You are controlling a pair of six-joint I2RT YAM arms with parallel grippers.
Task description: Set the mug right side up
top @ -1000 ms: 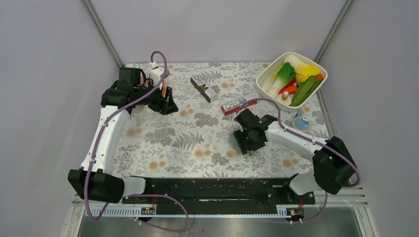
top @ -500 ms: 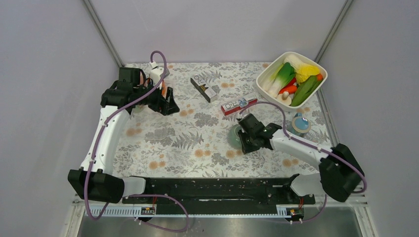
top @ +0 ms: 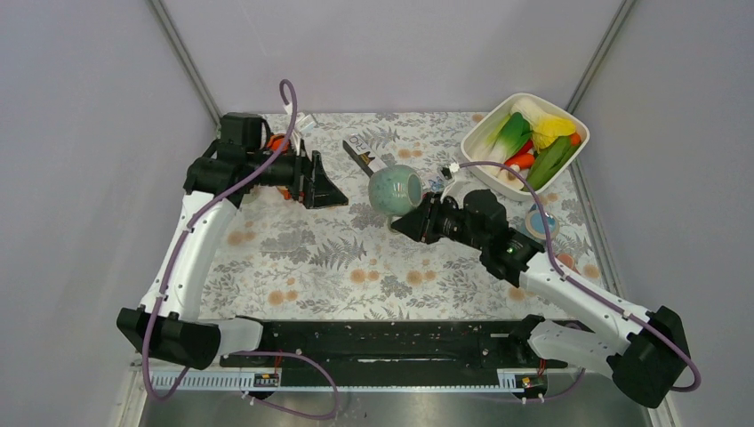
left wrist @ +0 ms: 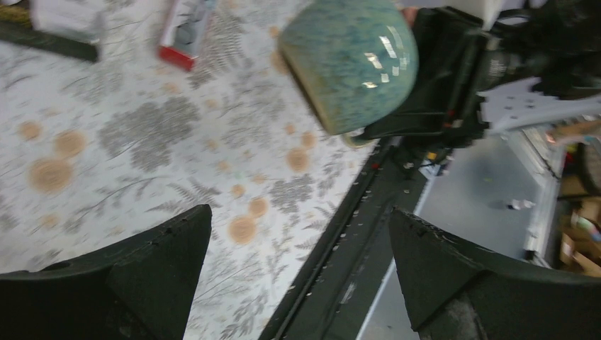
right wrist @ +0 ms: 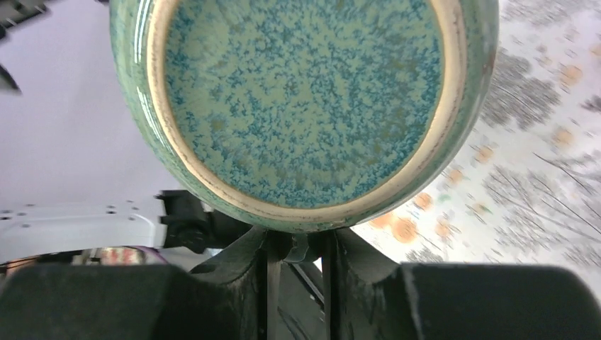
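Observation:
I will next grab the mug's rim (top: pixel 372 191) (left wrist: pixel 305 88) with my left gripper, opposite the mug's flat round side, so that side stays free to set the mug upright.
The speckled teal mug (top: pixel 395 189) is in the air above the mat's middle, tilted on its side. My right gripper (top: pixel 419 222) is shut on it from the right. In the right wrist view the fingers (right wrist: pixel 249 261) pinch a teal part at the mug's lower edge, and a flat round face with a cream ring (right wrist: pixel 305 99) faces the camera. My left gripper (top: pixel 331 189) is open and empty, just left of the mug and pointing at it. In the left wrist view the mug (left wrist: pixel 351 64) hangs ahead of the open gripper (left wrist: pixel 299 212).
A white bowl of toy vegetables (top: pixel 562 116) stands at the back right. A black and white box (top: pixel 364 156) and a red box (top: pixel 437 185) lie behind the mug. A blue round thing (top: pixel 541 221) lies at the right. The black base rail (top: pixel 391 342) runs along the near edge.
My right arm has lifted the mug off the mat and carried it up and back-left, tipping it. My left gripper has swung right toward the mug.

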